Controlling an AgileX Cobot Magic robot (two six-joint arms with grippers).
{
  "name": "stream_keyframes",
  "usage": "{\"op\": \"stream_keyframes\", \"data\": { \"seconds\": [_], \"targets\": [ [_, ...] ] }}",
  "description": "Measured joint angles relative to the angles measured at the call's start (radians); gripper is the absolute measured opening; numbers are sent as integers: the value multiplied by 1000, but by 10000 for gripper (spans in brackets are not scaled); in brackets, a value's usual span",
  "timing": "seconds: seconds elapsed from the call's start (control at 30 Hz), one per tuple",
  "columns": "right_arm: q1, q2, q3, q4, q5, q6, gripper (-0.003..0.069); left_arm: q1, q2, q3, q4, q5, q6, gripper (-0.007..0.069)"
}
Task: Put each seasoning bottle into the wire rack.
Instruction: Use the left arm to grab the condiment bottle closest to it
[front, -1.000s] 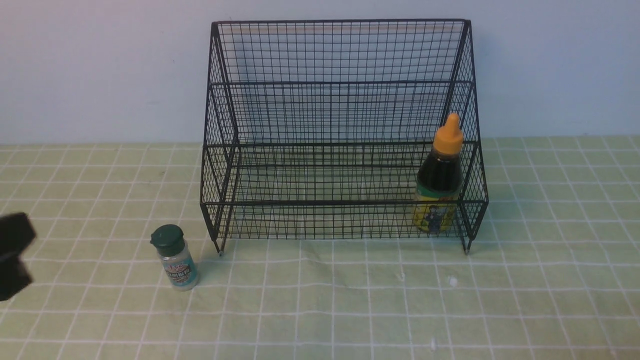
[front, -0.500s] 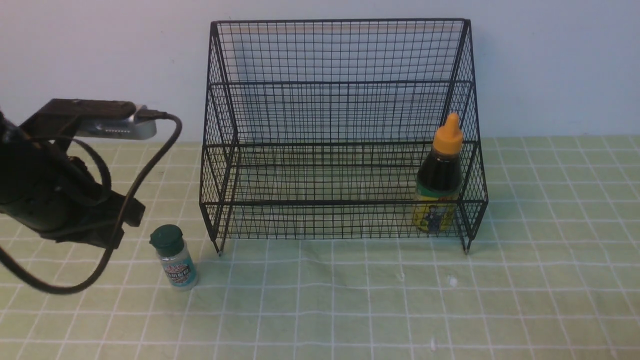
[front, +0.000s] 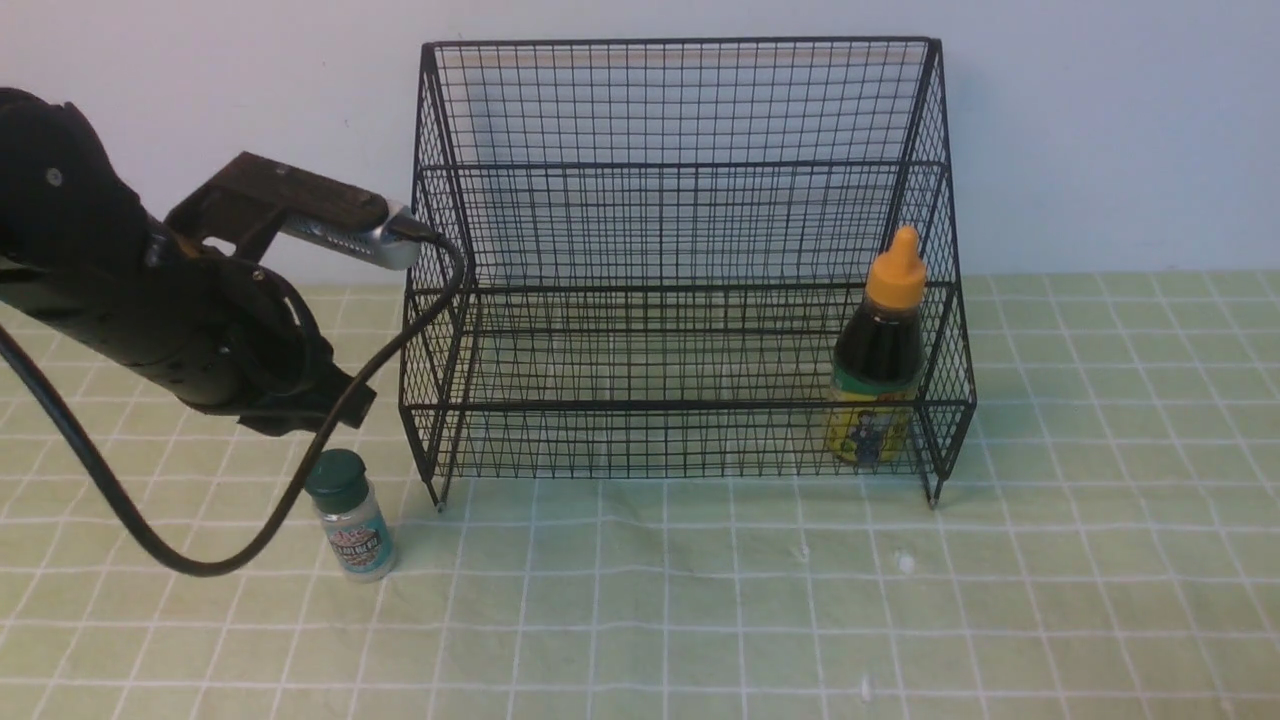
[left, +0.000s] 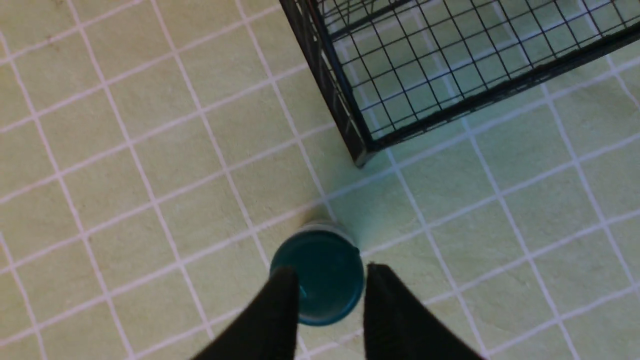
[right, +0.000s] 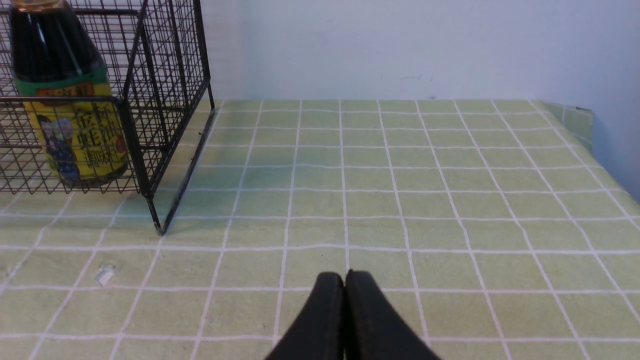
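Note:
My left gripper next needs to grab the shaker by its dark green cap (front: 337, 476), to set the shaker into the wire rack (front: 680, 405).
The small clear shaker (front: 350, 515) with a dark green cap and teal label stands on the cloth just left of the wire rack's (front: 680, 405) front left leg. My left gripper (front: 312, 416) hangs right above it. In the left wrist view the gripper (left: 330, 270) is open, its two fingers on either side of the shaker's cap (left: 325, 260). The dark-liquid bottle (front: 878, 370) with an orange nozzle cap stands upright in the rack's lower tier at the right end. My right gripper (right: 344, 274) is shut and empty, low over the cloth, and is out of the front view.
The rack's front left corner (left: 357, 150) is close to the shaker. In the right wrist view the rack (right: 145, 100) and the dark bottle (right: 65, 100) sit off to one side. The left arm's cable (front: 200, 560) loops down beside the shaker. A wall stands behind the rack.
My left arm has come in from the left edge and moved right to a spot over the shaker. The shaker, the rack and the dark bottle have not moved.

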Motion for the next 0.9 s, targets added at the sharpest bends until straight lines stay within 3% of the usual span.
{"op": "stream_keyframes", "data": {
  "seconds": [0.2,0.3,0.37,0.53,0.67,0.77,0.9],
  "targets": [
    [0,0,0,0,0,1,-14,0,78,0,18,-11,0,526],
    [0,0,0,0,0,1,-14,0,123,-1,19,-34,0,616],
    [0,0,0,0,0,2,-14,0,139,-1,19,-49,0,627],
    [0,0,0,0,0,2,-14,0,193,-1,19,-71,-1,603],
    [0,0,0,0,0,2,-14,0,210,-1,19,-65,-1,511],
    [0,0,0,0,0,2,-14,0,216,-1,19,-36,-6,327],
    [0,0,0,0,0,2,-14,0,215,-9,18,22,-11,329]
  ]
}}
